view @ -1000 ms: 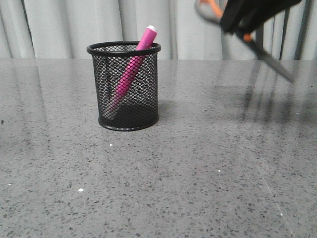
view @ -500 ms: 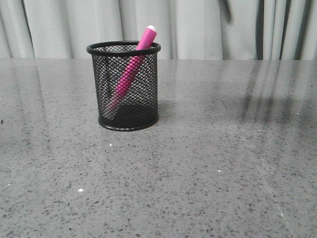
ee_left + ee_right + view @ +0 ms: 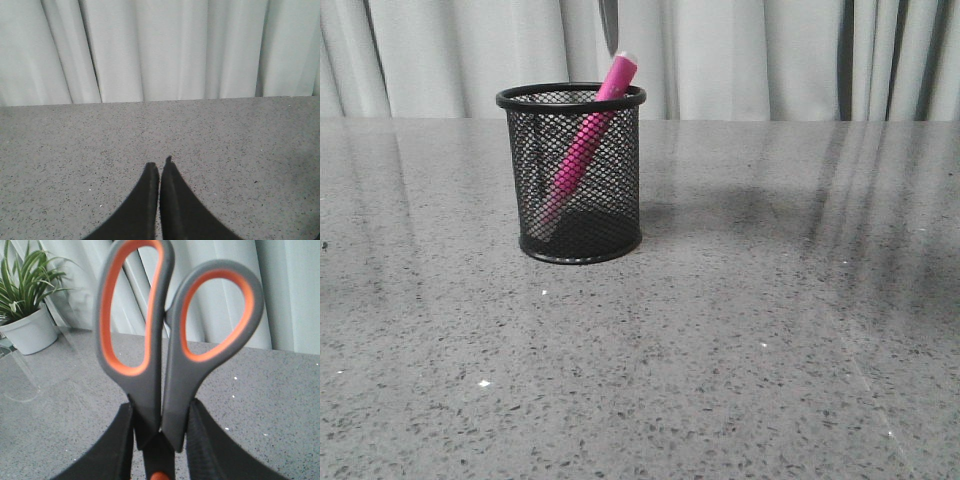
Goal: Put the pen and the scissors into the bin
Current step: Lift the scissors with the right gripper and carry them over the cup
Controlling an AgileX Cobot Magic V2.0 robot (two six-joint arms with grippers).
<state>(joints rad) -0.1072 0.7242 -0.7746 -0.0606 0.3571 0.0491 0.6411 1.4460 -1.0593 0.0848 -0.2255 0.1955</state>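
Note:
The dark blade tip (image 3: 611,42) hangs above the bin's rim (image 3: 570,97), so I need to lower the scissors first; if I opened now, they would drop outside their place.
The black mesh bin (image 3: 570,98) stands upright on the grey table, left of centre in the front view. The magenta pen (image 3: 582,150) leans inside it, its white tip above the rim. A dark scissors blade tip (image 3: 609,25) hangs from the top edge, just above the pen's tip. My right gripper (image 3: 161,407) is shut on the scissors (image 3: 172,385) just below the orange-lined handles, near the orange pivot; it is out of the front view. My left gripper (image 3: 160,167) is shut and empty over bare table.
A pale curtain (image 3: 740,50) hangs behind the table's far edge. The right wrist view shows a potted plant (image 3: 27,315) in a white pot and a clear plastic stand (image 3: 20,380) at the table's side.
The scissors, held at the upper right a second ago, have moved up and to the left. Only the blade tip now shows, above the bin. The bin and pen have not moved.

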